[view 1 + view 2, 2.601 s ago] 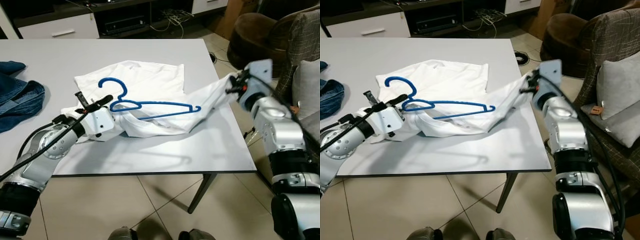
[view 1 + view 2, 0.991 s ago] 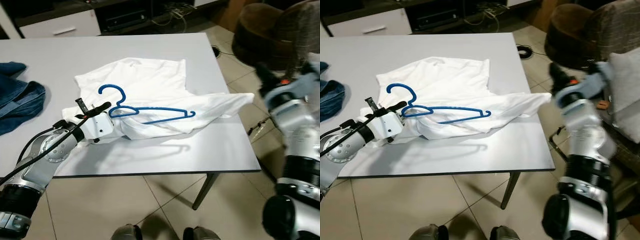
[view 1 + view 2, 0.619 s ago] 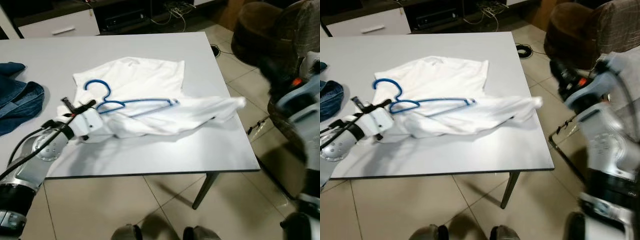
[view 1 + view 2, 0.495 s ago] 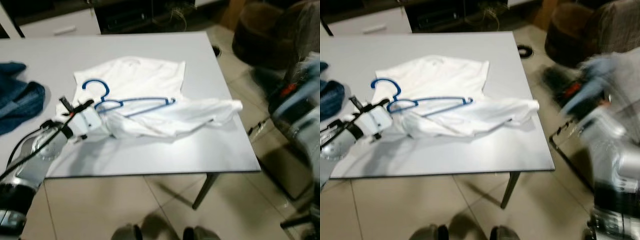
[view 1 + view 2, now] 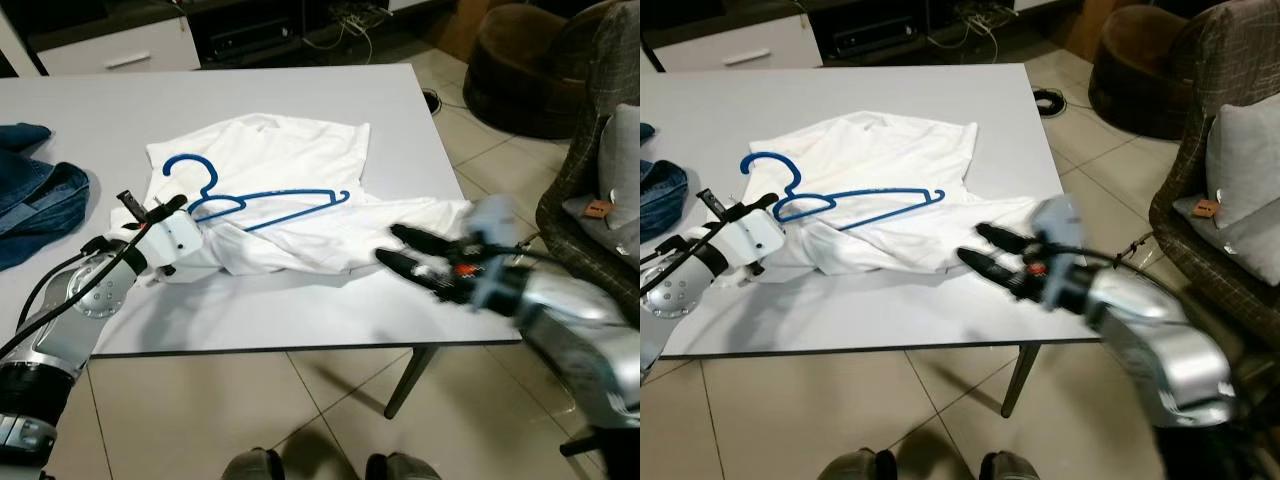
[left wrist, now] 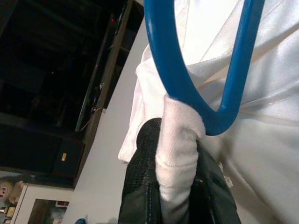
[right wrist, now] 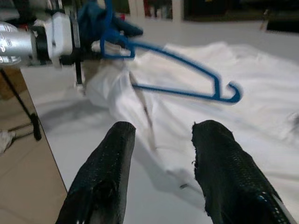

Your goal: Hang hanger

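Observation:
The hanger and shirt [image 5: 290,150] need to be carried to be hung. My right gripper should grab the shirt by its folded edge [image 5: 360,255] next.
A blue plastic hanger [image 5: 280,195] lies tilted over a crumpled white shirt [image 5: 290,150] on the grey table [image 5: 300,310]. My left gripper [image 5: 152,206] is at the shirt's left end, just under the hanger's hook. In the left wrist view it [image 6: 177,135] is shut on a fold of white cloth, with the hanger's blue loop [image 6: 161,56] resting against that fold. My right gripper [image 5: 388,243] hovers low over the table's front right, open, pointing at the shirt's near edge. In the right wrist view its fingers [image 7: 117,154] stand apart before the hanger [image 7: 187,91].
Blue jeans [image 5: 35,200] lie at the table's left edge. An armchair with a grey cushion [image 5: 610,150] and a brown pouf [image 5: 510,60] stand to the right. A low cabinet [image 5: 120,55] runs behind the table. My feet [image 5: 250,465] are on the tiled floor.
My right gripper let go of the shirt sleeve, swung away to the right, and has come back low over the table, open. My left gripper drew hanger and shirt slightly left.

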### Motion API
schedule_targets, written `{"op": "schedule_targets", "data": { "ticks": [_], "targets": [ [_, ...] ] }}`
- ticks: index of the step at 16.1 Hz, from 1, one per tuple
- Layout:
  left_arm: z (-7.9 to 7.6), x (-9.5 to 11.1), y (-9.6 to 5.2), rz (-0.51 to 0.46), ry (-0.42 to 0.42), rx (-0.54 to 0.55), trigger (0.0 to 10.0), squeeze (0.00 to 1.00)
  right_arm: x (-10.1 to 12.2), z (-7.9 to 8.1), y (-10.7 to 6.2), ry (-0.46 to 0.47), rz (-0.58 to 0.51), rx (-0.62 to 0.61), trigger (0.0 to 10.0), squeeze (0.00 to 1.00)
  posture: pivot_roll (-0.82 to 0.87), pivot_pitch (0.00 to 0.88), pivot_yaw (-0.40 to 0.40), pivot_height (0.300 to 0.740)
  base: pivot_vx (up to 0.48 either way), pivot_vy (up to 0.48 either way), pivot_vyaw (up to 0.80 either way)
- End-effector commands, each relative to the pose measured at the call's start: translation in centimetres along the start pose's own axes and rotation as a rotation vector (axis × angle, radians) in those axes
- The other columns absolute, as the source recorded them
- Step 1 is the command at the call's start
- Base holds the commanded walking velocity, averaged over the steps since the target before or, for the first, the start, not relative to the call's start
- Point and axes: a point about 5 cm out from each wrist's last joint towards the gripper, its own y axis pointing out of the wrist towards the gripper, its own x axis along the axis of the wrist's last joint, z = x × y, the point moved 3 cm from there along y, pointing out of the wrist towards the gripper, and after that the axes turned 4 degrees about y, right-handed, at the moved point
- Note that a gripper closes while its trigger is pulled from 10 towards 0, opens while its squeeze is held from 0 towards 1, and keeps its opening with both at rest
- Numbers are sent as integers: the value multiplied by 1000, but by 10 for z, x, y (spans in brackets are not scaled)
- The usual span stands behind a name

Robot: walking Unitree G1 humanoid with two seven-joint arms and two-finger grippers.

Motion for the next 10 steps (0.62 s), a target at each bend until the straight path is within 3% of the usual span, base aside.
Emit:
{"op": "schedule_targets", "data": {
  "ticks": [1, 2, 5, 6, 7, 8, 10],
  "targets": [
    [3, 1, 2, 0, 7, 11, 10000, 0, -5, -2, 4, 5, 35, -9, 10000, 529, -63, 80, 63, 740, 0, 0, 0],
    [4, 1, 1, 0, 9, 11, 10000, 0, -10, 1, 7, 13, 52, 9, 10000, 655, -59, 77, 65, 740, 0, 0, 0],
    [4, -1, 1, 3, 11, 11, 10000, 0, -28, 6, 14, 27, 114, 35, 10000, 588, -57, 73, 65, 740, 0, 0, 0],
    [5, -1, 1, 2, 11, 12, 10000, 0, -33, 8, 20, 30, 124, 35, 10000, 514, -58, 73, 66, 740, 0, 0, 0],
    [4, 1, 2, -3, 12, 10, 10000, 0, -38, 6, 28, 49, 132, 15, 10000, 118, -60, 72, 69, 740, 0, 0, 0],
    [3, 3, 3, -11, 10, 7, 10000, 0, -40, 7, 34, 61, 132, 15, 10000, 0, -62, 72, 71, 740, 0, 0, 0],
    [1, 8, 5, -28, 7, 1, 10000, 0, -43, 5, 50, 65, 128, -18, 10000, 0, -61, 74, 70, 740, 0, 0, 0]
  ]
}}
